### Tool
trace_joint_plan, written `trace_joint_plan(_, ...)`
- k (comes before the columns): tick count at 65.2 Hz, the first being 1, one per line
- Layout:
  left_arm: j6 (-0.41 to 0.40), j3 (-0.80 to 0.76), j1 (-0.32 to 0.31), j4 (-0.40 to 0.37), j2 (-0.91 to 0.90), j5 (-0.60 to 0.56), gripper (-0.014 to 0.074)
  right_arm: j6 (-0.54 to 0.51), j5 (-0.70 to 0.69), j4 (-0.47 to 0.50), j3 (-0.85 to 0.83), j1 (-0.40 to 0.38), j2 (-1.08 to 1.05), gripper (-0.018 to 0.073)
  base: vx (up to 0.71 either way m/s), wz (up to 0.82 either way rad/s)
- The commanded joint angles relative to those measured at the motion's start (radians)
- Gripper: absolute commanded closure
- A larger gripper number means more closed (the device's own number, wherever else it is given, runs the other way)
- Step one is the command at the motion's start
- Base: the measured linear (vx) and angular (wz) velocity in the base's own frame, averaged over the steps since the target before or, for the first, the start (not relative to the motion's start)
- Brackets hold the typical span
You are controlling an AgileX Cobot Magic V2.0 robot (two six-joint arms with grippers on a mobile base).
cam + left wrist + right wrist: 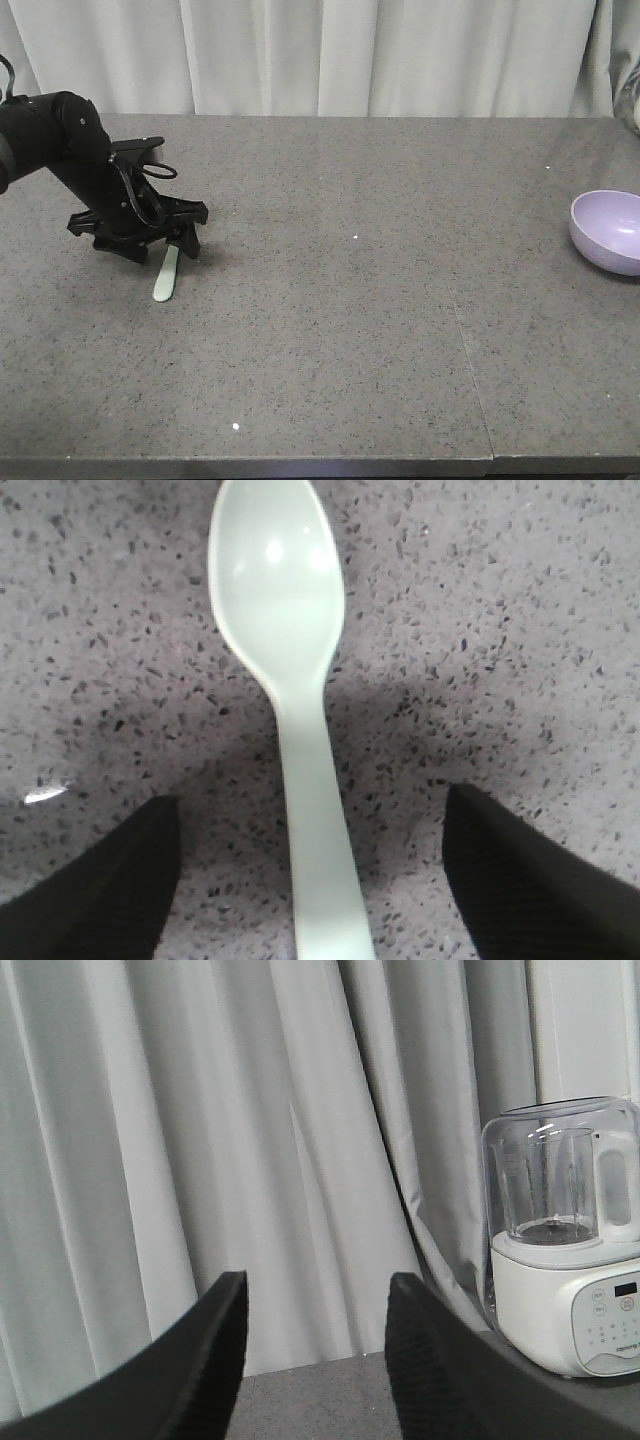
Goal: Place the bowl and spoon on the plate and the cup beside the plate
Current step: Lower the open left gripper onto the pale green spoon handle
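The left gripper grabs the spoon by its handle (322,830) next, which leaves the spoon's scoop (277,575) free to rest on the plate.
The pale mint spoon (166,275) lies flat on the grey table at the left, handle toward the front edge. My left gripper (178,245) is lowered over its handle end. In the left wrist view the spoon (300,710) runs straight up the middle, and the left gripper (312,825) stands open with a black finger on each side of the handle, both apart from it. The lavender bowl (608,231) sits upright at the far right edge. My right gripper (315,1305) is open on nothing, facing the curtain. The plate and the cup are out of view.
A white appliance with a clear jug (565,1260) stands on the table's end near the right gripper. Pale curtains (320,55) hang behind the speckled grey table (350,330). A seam (470,370) runs across the tabletop at the right.
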Motion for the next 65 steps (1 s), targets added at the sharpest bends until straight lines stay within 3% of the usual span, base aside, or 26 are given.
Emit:
trace_joint_plan(1, -0.01, -0.003, -0.006, -0.005, 0.009, 0.049, 0.0094, -0.012, -0.064, -0.015, -0.029, -0.004, 0.018, 0.0226, 0.0, 0.0)
trace_joint_plan(14, -0.01, -0.003, -0.014, 0.001, 0.03, 0.079, 0.0126, -0.012, -0.064, -0.015, -0.029, -0.004, 0.018, 0.0226, 0.0, 0.0)
trace_joint_plan(30, -0.011, -0.003, -0.068, 0.075, 0.063, 0.084, 0.0126, -0.012, -0.064, -0.015, -0.029, -0.004, 0.018, 0.0226, 0.0, 0.0)
trace_joint_plan(45, -0.012, -0.003, -0.075, 0.078, 0.081, 0.105, 0.014, -0.012, -0.065, -0.016, -0.029, -0.004, 0.018, 0.0226, 0.0, 0.0)
trace_joint_plan(56, -0.012, -0.003, -0.075, 0.136, 0.081, 0.131, 0.0253, -0.012, -0.065, -0.016, -0.029, -0.004, 0.018, 0.0226, 0.0, 0.0)
trace_joint_plan(65, -0.012, -0.003, -0.075, 0.178, 0.081, 0.142, 0.0441, -0.012, -0.072, -0.016, -0.029, -0.004, 0.018, 0.0226, 0.0, 0.0)
